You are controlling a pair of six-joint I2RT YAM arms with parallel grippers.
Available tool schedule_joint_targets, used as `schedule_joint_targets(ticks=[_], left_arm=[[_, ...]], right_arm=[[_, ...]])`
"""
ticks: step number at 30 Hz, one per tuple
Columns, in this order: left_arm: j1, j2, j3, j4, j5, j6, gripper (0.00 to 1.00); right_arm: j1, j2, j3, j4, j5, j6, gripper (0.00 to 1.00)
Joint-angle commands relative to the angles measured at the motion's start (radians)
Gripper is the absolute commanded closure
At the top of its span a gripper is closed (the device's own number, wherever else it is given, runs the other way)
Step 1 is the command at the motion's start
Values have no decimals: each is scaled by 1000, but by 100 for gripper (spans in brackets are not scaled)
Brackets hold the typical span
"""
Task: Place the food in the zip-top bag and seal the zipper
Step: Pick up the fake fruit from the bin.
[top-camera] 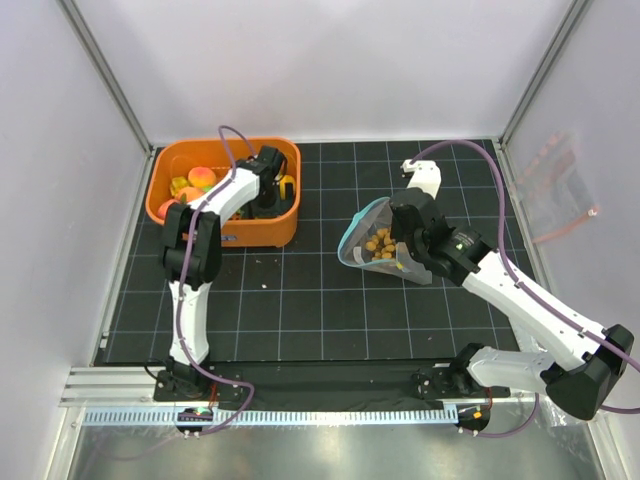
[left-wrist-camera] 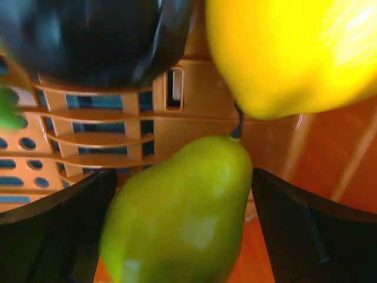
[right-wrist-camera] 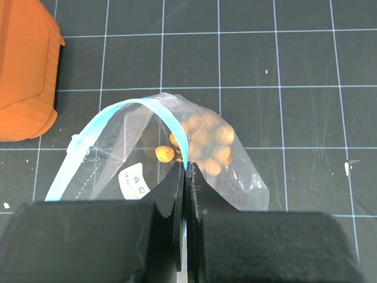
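Note:
My left gripper should close on the pear (left-wrist-camera: pixel 182 218). In the left wrist view, my fingers reach down on either side of the pear.
My left gripper (top-camera: pixel 268 195) is down inside the orange basket (top-camera: pixel 225 235), open, its two black fingers either side of a green pear (left-wrist-camera: pixel 182 218). I cannot tell whether they touch it. A yellow fruit (left-wrist-camera: pixel 294 53) and a dark rounded piece (left-wrist-camera: pixel 88 41) lie just beyond. Peaches (top-camera: pixel 200 178) sit at the basket's left end. The zip-top bag (top-camera: pixel 365 240) stands mid-table with its mouth held open and a cluster of brown balls (right-wrist-camera: pixel 206 141) inside. My right gripper (right-wrist-camera: pixel 186 168) is shut on the teal zipper (right-wrist-camera: pixel 106 124) strip at the bag's mouth.
The basket's slotted floor lies beneath the pear, and the basket's corner (right-wrist-camera: pixel 26 71) lies left of the bag. A second clear bag with a pink-red strip (top-camera: pixel 560 200) hangs on the right wall. Black gridded mat lies between the basket and the bag.

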Motion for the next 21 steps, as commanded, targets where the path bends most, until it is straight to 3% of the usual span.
schedule_joint_targets(ticks=[1, 6, 7, 9, 10, 13, 21], left_arm=[[12, 34, 42, -9, 84, -41, 2], [18, 22, 20, -12, 32, -24, 8], [18, 32, 22, -12, 44, -26, 22], [18, 48, 46, -27, 64, -26, 37], [18, 48, 60, -50, 66, -24, 52], [18, -5, 60, -30, 16, -20, 65], [18, -259, -12, 5, 21, -11, 74]], right_arm=[[2, -12, -4, 47, 5, 4, 99], [2, -19, -4, 48, -5, 4, 99], [2, -23, -4, 47, -5, 2, 99], [2, -28, -6, 47, 0, 4, 99], [4, -32, -7, 50, 2, 4, 99], [2, -36, -12, 50, 3, 2, 99], [2, -28, -9, 48, -2, -1, 99]])
